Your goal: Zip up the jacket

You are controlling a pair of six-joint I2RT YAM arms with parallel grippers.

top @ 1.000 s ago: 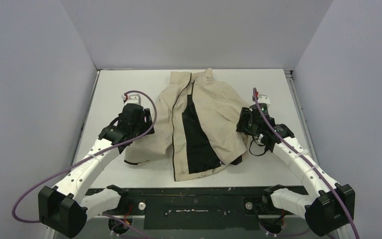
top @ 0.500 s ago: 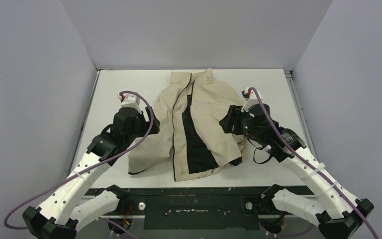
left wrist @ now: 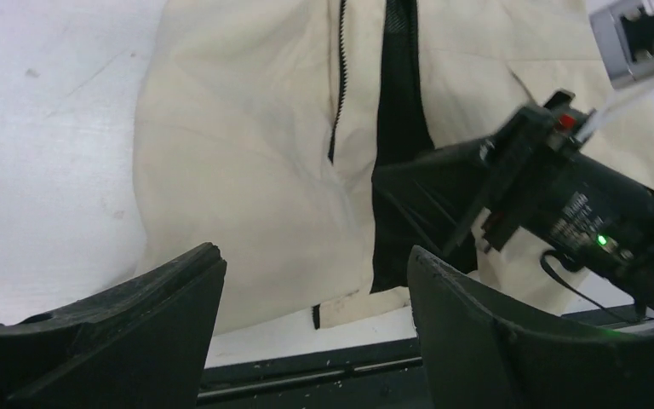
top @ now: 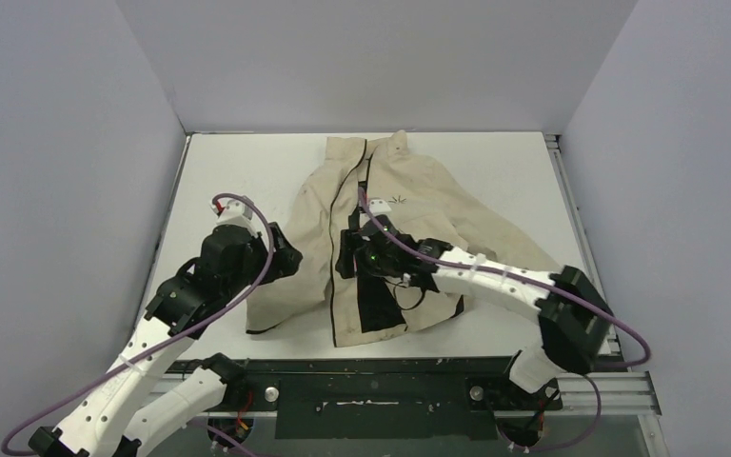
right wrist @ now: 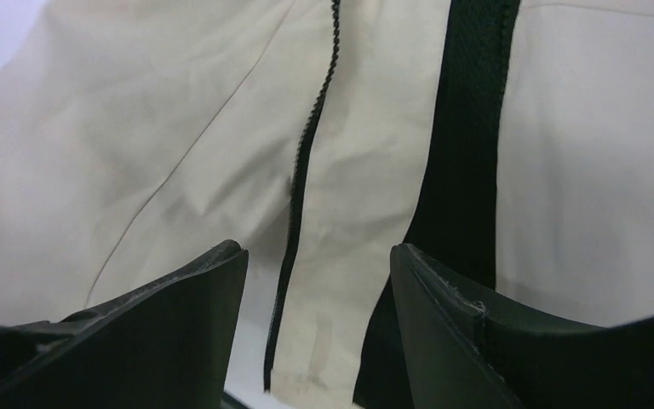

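Observation:
To draw the jacket's panel over the lining [top: 373, 295] for zipping, my right gripper should next grab the panel's black zipper edge partway along.
The beige jacket [top: 419, 205] lies open on the white table, collar at the far side. Its black zipper edge [top: 350, 181] runs down the left front panel, with a strip of black lining [top: 373, 295] beside it. A small dark logo [top: 397, 201] shows on the right chest. My right gripper [top: 345, 255] hovers open over the front. In the right wrist view its jaws [right wrist: 319, 256] span the zipper [right wrist: 306, 162] and the lining [right wrist: 468, 128]. My left gripper [top: 284, 259] is open and empty over the jacket's left side [left wrist: 238, 153]; its jaws [left wrist: 315, 281] hold nothing.
The black rail [top: 371, 371] runs along the table's near edge, just below the jacket's hem. Grey walls close in the table [top: 238, 171] on three sides. The right arm [left wrist: 579, 204] crosses the left wrist view at the right.
My right arm has swung from the jacket's right side leftward to the front opening, uncovering the right sleeve. My left arm has drawn slightly back toward the near edge.

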